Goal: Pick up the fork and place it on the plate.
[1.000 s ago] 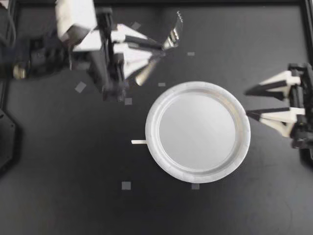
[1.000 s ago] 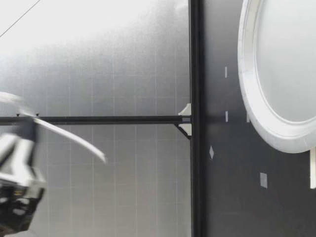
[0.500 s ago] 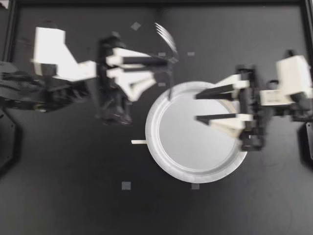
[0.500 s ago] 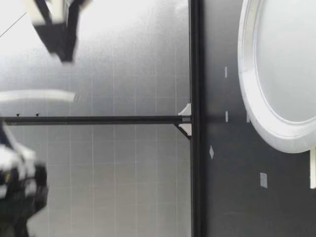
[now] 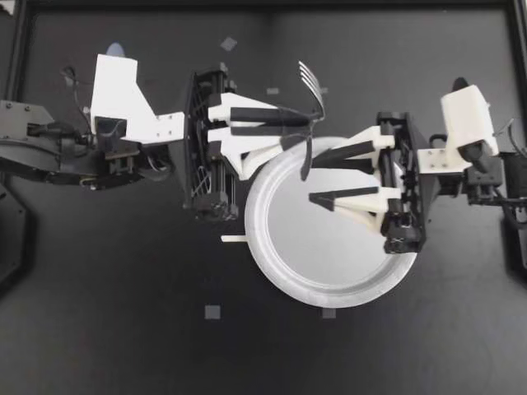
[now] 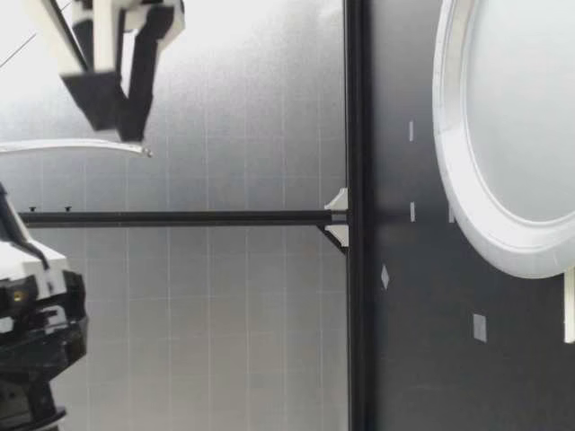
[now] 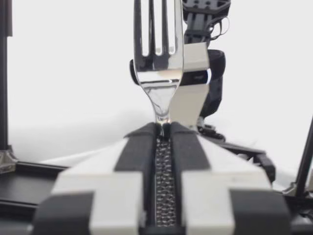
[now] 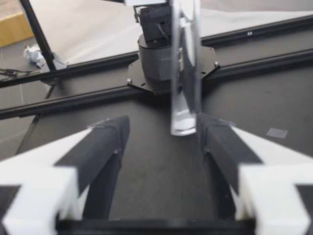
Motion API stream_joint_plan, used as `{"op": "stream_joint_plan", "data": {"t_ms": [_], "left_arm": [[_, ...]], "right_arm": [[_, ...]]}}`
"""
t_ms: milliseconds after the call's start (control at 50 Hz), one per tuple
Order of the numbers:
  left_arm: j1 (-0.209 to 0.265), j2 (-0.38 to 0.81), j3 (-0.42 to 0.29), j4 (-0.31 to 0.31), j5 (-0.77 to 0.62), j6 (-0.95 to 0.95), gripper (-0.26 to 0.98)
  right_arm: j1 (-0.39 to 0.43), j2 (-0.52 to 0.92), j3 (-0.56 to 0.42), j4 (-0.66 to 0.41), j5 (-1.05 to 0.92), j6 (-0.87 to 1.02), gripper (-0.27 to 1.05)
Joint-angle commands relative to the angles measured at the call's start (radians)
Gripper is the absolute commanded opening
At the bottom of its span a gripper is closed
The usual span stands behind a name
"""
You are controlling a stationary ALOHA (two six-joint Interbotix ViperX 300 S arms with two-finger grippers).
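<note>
My other gripper's fingers already cover the fork's neck, with the tines beyond it. Next, my right gripper grabs the fork [image 5: 310,82] by its hanging handle [image 5: 307,159].
My left gripper [image 5: 306,123] is shut on the neck of a silver fork [image 5: 310,82], held over the far-left rim of the white paper plate [image 5: 272,271]. The tines point away and the handle hangs over the plate. In the left wrist view the fork [image 7: 156,63] stands upright out of the shut gripper [image 7: 164,129]. My right gripper [image 5: 313,177] hovers open over the plate, right by the handle's end. In the right wrist view that handle [image 8: 183,112] hangs between the open fingers [image 8: 105,147], close to one of them. In the low view the fork [image 6: 81,145] is high above the table.
A short white strip [image 5: 233,239] lies on the black table beside the plate's left rim. Small grey tape squares [image 5: 212,312] dot the table. A black frame rail [image 6: 355,215] runs along the table's far edge. In the low view the plate [image 6: 467,206] lies flat.
My right arm has swung in from the right edge to over the plate, up to the fork's handle. My left arm has brought the fork right, over the plate's rim.
</note>
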Motion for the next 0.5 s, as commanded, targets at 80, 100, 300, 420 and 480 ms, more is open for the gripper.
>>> {"op": "stream_joint_plan", "data": {"t_ms": [80,100,300,420,480], "left_arm": [[-0.025,-0.009,-0.028,0.005,-0.011,-0.002,-0.04],[-0.026,-0.009,-0.028,0.005,-0.011,0.0,-0.04],[-0.031,-0.009,-0.018,0.005,-0.012,0.0,-0.04],[-0.031,-0.009,-0.018,0.005,-0.012,0.002,-0.04],[-0.031,-0.009,-0.018,0.005,-0.012,0.002,-0.04]], "right_arm": [[0.0,0.037,-0.054,0.002,-0.011,0.003,0.6],[-0.002,0.038,-0.054,0.002,-0.009,0.003,0.6],[-0.003,0.026,-0.052,0.002,-0.009,0.002,0.59],[-0.002,0.026,-0.049,-0.008,-0.002,0.0,0.49],[-0.003,0.025,-0.048,-0.02,-0.002,-0.002,0.38]]}}
